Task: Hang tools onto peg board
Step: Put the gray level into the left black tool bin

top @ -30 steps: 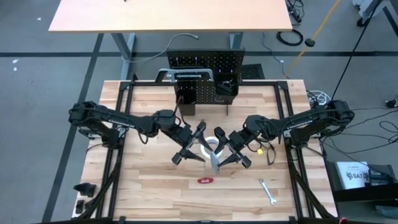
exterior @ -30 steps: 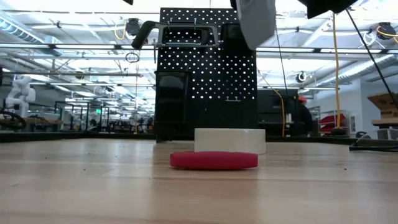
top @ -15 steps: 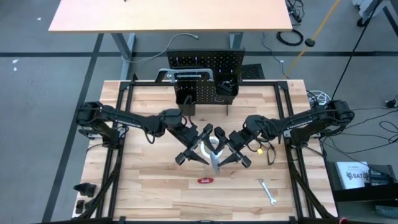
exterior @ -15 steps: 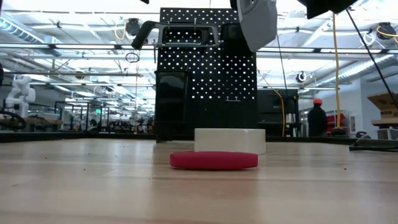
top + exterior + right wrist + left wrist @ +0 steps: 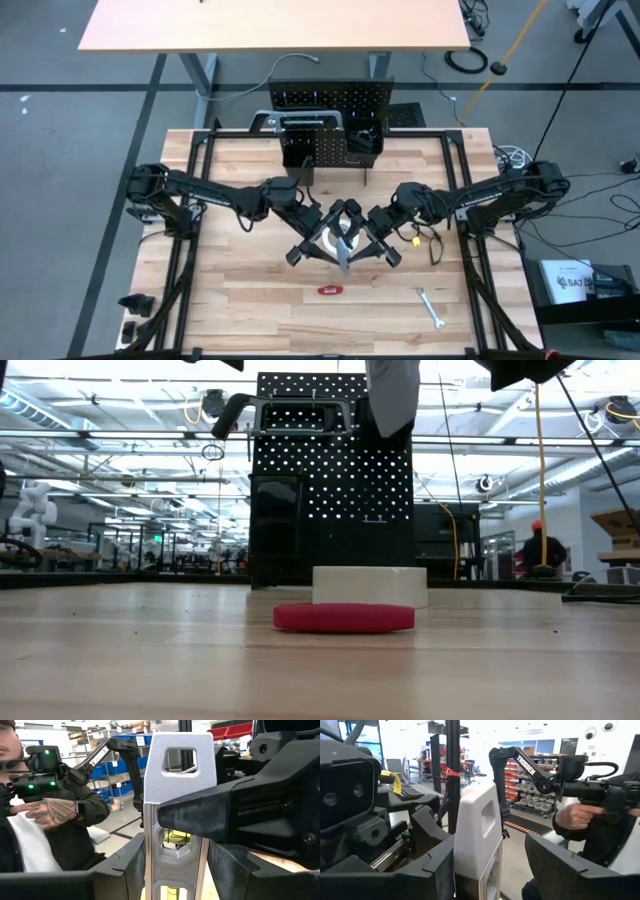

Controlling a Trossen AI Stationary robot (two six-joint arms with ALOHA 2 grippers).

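My left gripper has its fingers past the level's end with the hang hole (image 5: pixel 479 827), on either side of it, so it should close on that end.
The silver level (image 5: pixel 176 795) hangs in the air over the middle of the table, roughly upright, with my right gripper (image 5: pixel 356 244) shut on it. Its lower end (image 5: pixel 392 395) shows at the top of the low view. My left gripper (image 5: pixel 334 238) is open, one finger on each side of the level's end with the hang hole (image 5: pixel 479 827). Under them the white tape roll (image 5: pixel 370 586) lies flat on the table. The red-handled tool (image 5: pixel 329 290) and small wrench (image 5: pixel 431 308) lie nearer the front. The peg board (image 5: pixel 330 100) stands at the far edge. My right gripper pinches the level's two narrow edges (image 5: pixel 175 870) between its two fingers, at the part with the yellow vial below the hang-hole end. The fingers come level from the table's right and lie across the level. The level is lifted clear of the table and stands roughly upright.
A grey hacksaw (image 5: pixel 280 410) hangs across the top of the peg board, and two black bins (image 5: pixel 300 150) (image 5: pixel 363 140) are fixed to its front. A person with a hand-held control arm (image 5: pixel 45 795) shows beyond the table in both wrist views.
My left gripper has moved toward the table's right, up to the level, and its fingers now stand on either side of the level's end. The level's lower end has shifted a little in the low view. My right gripper has kept its hold.
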